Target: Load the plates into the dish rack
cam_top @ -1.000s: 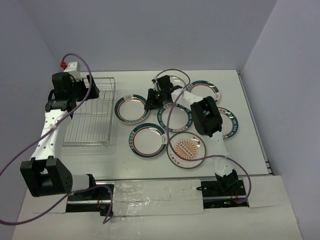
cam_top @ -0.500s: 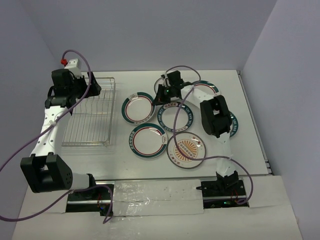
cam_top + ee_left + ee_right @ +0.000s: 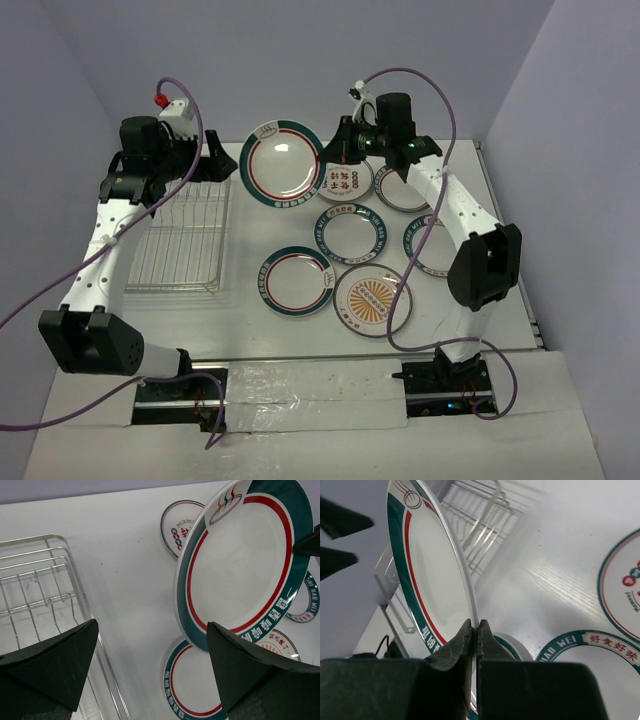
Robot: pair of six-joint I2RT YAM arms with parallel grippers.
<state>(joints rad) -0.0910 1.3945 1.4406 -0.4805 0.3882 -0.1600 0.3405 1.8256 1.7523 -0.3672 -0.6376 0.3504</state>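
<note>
My left gripper grabs the red-ringed plate [image 3: 283,163] by its rim nearest the rack next. The rest of the plate stays free to enter the rack.
My right gripper [image 3: 333,150] is shut on the rim of a teal-rimmed, red-ringed plate [image 3: 283,163] and holds it tilted in the air, right of the dish rack [image 3: 180,240]. In the right wrist view the fingertips [image 3: 475,630] pinch the plate's edge [image 3: 427,575], with the rack [image 3: 480,525] beyond. My left gripper [image 3: 215,165] is open and empty at the rack's far right corner, facing the held plate [image 3: 245,560]. The left gripper also shows in its wrist view [image 3: 152,680]. Several plates lie flat on the table, among them the sunburst plate [image 3: 372,298].
Flat plates lie at front centre [image 3: 295,280], middle [image 3: 350,235], right [image 3: 432,245] and back [image 3: 347,181]. The rack [image 3: 40,595] holds no plates. Purple walls close the back and sides. Purple cables loop over both arms.
My right gripper has lifted the teal-rimmed plate off the table and raised it up and back, slightly away from the rack. My left gripper has risen and moved right to the rack's far corner.
</note>
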